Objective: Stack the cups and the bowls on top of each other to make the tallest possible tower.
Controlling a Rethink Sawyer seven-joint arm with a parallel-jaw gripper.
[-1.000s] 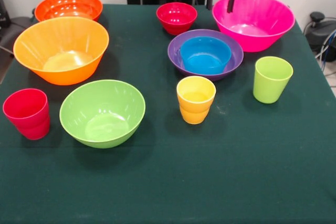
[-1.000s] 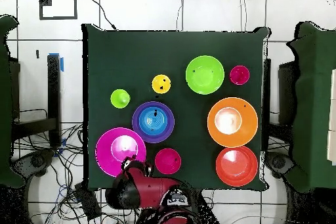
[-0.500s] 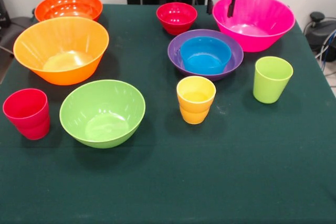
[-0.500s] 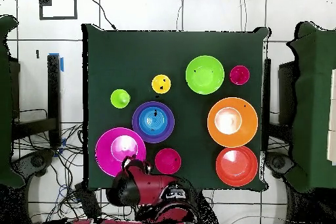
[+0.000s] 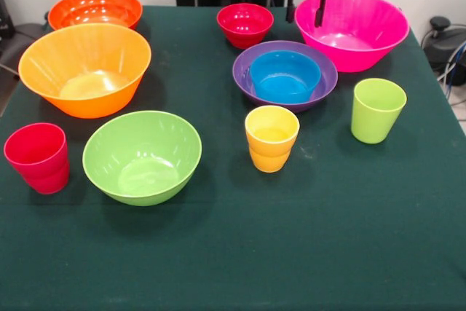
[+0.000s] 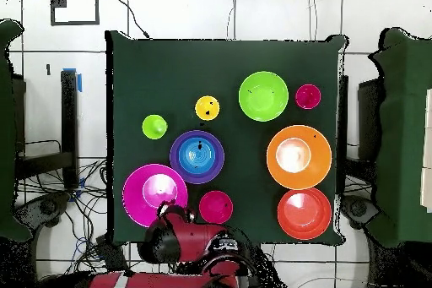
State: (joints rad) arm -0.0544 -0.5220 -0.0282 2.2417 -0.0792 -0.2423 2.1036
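Observation:
I next need my gripper to grab the large pink bowl by its rim, so it can stack that bowl onto the small blue bowl in the tower.
My gripper hangs at the table's far edge, open and empty, its fingers straddling the far rim of the large pink bowl. In the overhead view the gripper sits at the pink bowl's lower right rim. The small blue bowl rests inside the purple bowl. The small red bowl stands beside them. The light orange bowl, red-orange bowl and lime green bowl stand apart on the left. The red cup, yellow cup and lime green cup stand upright and separate.
The dark green tablecloth covers the table. Black equipment and cables sit beside the table at the right edge. Dark chairs flank the table in the overhead view.
The gripper has shifted slightly and the arm behind it has swung round in the overhead view. The bowls and cups have not moved.

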